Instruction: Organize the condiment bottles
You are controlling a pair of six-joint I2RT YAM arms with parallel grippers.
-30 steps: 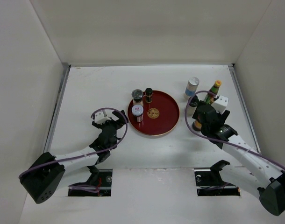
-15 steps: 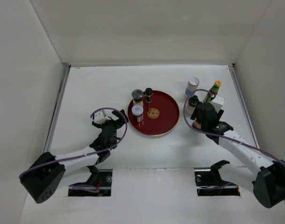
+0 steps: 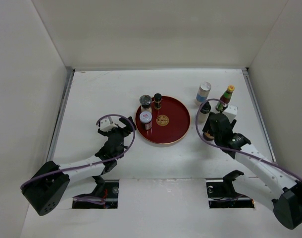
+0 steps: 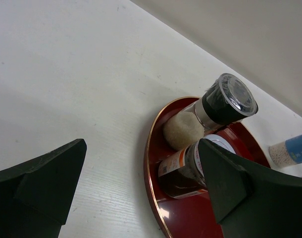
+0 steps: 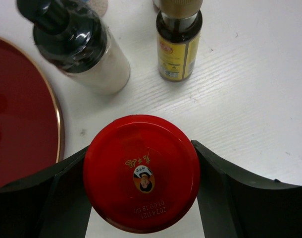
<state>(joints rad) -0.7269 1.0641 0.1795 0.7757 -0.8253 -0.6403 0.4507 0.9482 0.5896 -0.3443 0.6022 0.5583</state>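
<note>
My right gripper would bring the red-capped jar up if I lifted it now, because both fingers are closed against opposite sides of its cap (image 3: 209,131) (image 5: 141,174).
The round red tray (image 3: 173,130) holds a clear-lidded grinder (image 3: 145,102), a black-capped bottle (image 3: 157,100) and a white-lidded jar (image 3: 145,119). Right of it stand a silver-lidded shaker (image 3: 204,92), a yellow-capped green bottle (image 3: 226,95) and a black-capped shaker (image 3: 204,110). My right gripper (image 3: 210,131) is shut on the red-capped jar (image 5: 141,172), which is lifted off the table. Beyond it are the black-capped shaker (image 5: 74,42) and the yellow-capped bottle (image 5: 178,42). My left gripper (image 3: 122,133) is open and empty, just left of the tray. Its view shows the grinder (image 4: 225,101) and the jar (image 4: 190,166).
The tray's gold rim (image 5: 56,124) lies close to the left of the red-capped jar. White walls enclose the table on the left, back and right. A blue-labelled shaker (image 4: 292,151) shows behind the tray in the left wrist view.
My right gripper has moved down a little. The left arm has not moved.
</note>
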